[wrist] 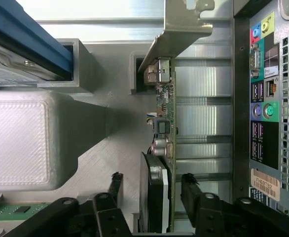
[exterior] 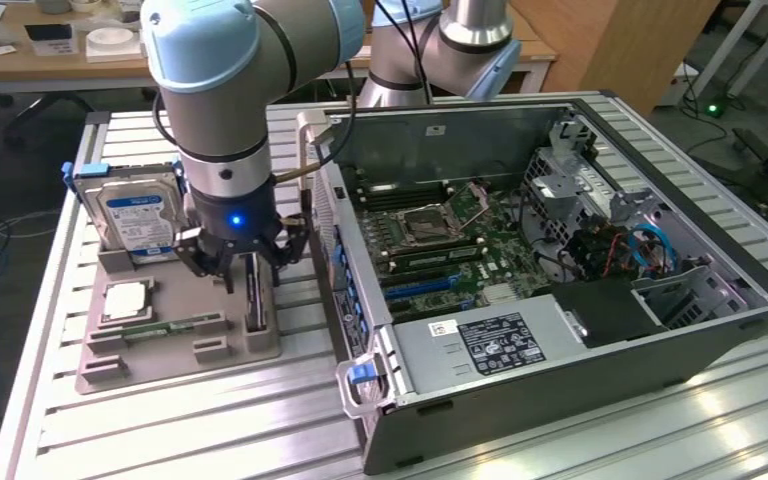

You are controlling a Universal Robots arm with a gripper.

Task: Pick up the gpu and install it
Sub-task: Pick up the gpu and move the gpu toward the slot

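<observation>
The GPU has flat, parallel sides across its cooler end (wrist: 157,200), while the silver bracket (wrist: 179,29) bends and flares outward, so the gripper will grab the GPU across that cooler end next.
The gpu (wrist: 165,111) stands on edge in a slot of the grey holder tray (exterior: 177,365), its green board and black cooler seen edge-on and its silver end bracket (wrist: 179,29) at one end. In the exterior view the gpu (exterior: 255,312) sits at the tray's side nearest the computer case. My gripper (exterior: 243,268) is lowered over it and open. In the wrist view my gripper (wrist: 152,185) straddles the card's cooler end, with one black finger (wrist: 116,186) on each side and a small gap still showing between each finger and the card.
On the same tray stand a silver hard drive (exterior: 137,220) with a blue-white label, a processor chip (exterior: 128,300) and a narrow memory stick (exterior: 171,327). The open computer case (exterior: 558,250) lies close beside the tray, its rear port panel (wrist: 265,98) near the card.
</observation>
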